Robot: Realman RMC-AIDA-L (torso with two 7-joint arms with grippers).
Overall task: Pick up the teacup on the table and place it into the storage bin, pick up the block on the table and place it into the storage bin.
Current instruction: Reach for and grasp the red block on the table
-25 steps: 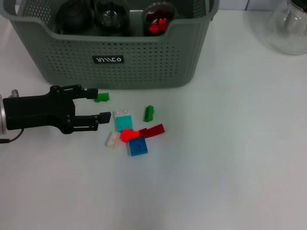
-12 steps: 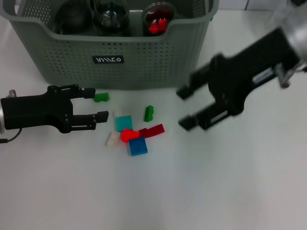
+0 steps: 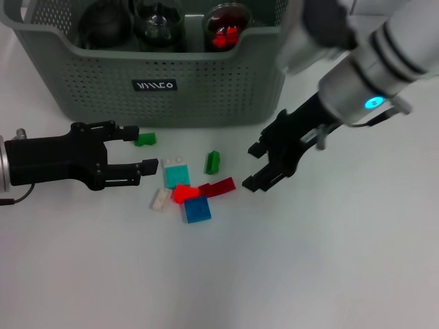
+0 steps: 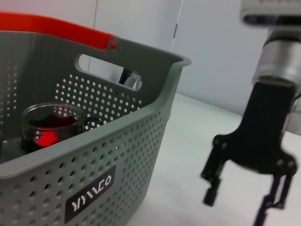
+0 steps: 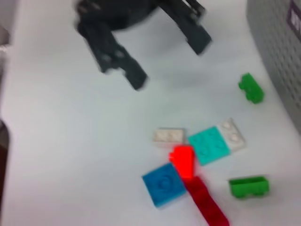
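Observation:
My right fingers are short of the dark red block's near end (image 3: 227,185) (image 5: 212,213) and would miss it if I closed now. My right gripper needs to move down about 6 cm before it closes on the block.
The grey-green storage bin (image 3: 206,96) stands at the back, also seen in the left wrist view (image 4: 136,155). Inside it sits a glass teacup (image 3: 227,24) holding red pieces, beside two darker cups. Several loose blocks lie in front: a green block (image 3: 212,162), a teal block (image 3: 177,174), a bright red block (image 3: 184,192), a blue block (image 3: 197,210) and a dark red block (image 3: 218,186). My right gripper (image 3: 251,166) hovers open just right of the pile. On the left, my left gripper (image 3: 141,149) rests open, a small green block (image 3: 145,139) by its far finger.
A white block (image 3: 160,199) lies at the pile's left edge. In the right wrist view the pile shows below, with the blue block (image 5: 163,183) and teal block (image 5: 208,145), and the left gripper (image 5: 169,61) beyond. Bare white table extends in front.
My right arm came in from the right and swung left and down to the block pile, gripper open. The left gripper and the blocks stayed put.

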